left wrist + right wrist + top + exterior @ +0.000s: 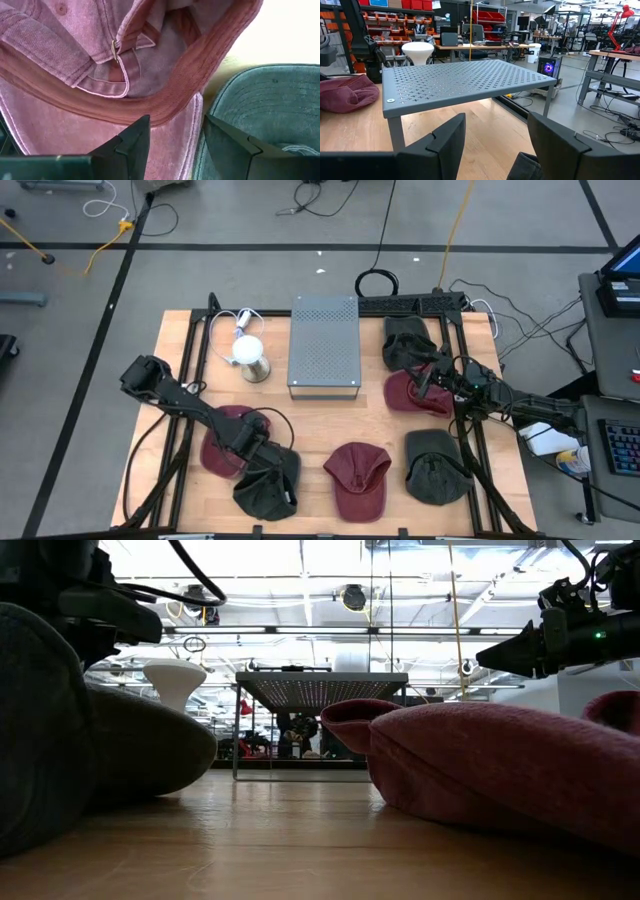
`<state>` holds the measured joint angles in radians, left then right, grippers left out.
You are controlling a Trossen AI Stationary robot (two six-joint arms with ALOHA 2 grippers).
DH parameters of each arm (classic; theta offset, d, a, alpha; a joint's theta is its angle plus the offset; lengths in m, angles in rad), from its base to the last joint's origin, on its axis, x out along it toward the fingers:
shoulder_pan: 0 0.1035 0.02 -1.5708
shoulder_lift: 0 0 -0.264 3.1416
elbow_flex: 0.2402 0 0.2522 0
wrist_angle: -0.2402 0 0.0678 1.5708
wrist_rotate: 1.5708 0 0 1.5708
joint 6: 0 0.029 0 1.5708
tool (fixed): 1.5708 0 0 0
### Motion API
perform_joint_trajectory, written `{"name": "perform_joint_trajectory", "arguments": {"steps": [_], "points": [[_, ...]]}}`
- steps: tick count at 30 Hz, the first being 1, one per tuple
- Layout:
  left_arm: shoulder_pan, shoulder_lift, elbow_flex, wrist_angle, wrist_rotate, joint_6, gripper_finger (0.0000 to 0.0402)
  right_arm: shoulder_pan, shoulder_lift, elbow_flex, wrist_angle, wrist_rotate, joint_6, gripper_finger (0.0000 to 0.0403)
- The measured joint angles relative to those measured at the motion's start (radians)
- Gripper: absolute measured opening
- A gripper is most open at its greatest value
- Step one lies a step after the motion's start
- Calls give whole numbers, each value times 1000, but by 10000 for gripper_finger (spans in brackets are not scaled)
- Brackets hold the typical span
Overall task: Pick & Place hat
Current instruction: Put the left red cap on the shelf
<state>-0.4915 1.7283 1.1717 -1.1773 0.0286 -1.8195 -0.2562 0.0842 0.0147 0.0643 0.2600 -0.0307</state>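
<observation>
My fingers reach down to the green cap's brim (250, 97) and are on both sides of the maroon cap's stitched edge (193, 126). I will close my left gripper now, and it would hold the maroon cap.
Several caps lie on the wooden table. Near the left front are a maroon cap (218, 442) and a dark green cap (268, 492). My left gripper (258, 448) hovers open over where they meet. In the left wrist view its fingers straddle the maroon cap's rim (165, 107), beside the green cap (265, 105). My right gripper (428, 380) is open above another maroon cap (412, 394) at the right, pointing toward the grey perforated stand (465, 80). A bit of dark cloth (522, 169) shows low between its fingers.
The grey stand (324, 345) sits mid-table at the far side, with a white lamp-like object (250, 356) to its left. More caps: maroon (358, 478) at front centre, dark green (435, 467) at front right, dark green (405, 345) at far right. Cables run along the far edge.
</observation>
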Motion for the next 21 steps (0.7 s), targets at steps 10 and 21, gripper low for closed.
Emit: {"name": "perform_joint_trajectory", "arguments": {"steps": [10, 21], "points": [[0, 0, 0, 0, 22, -15, 119, 0, 0, 0, 0, 0, 0, 210], [0, 0, 0, -2, 22, 53, 11, 0, 0, 0, 0, 0, 0, 210]]}}
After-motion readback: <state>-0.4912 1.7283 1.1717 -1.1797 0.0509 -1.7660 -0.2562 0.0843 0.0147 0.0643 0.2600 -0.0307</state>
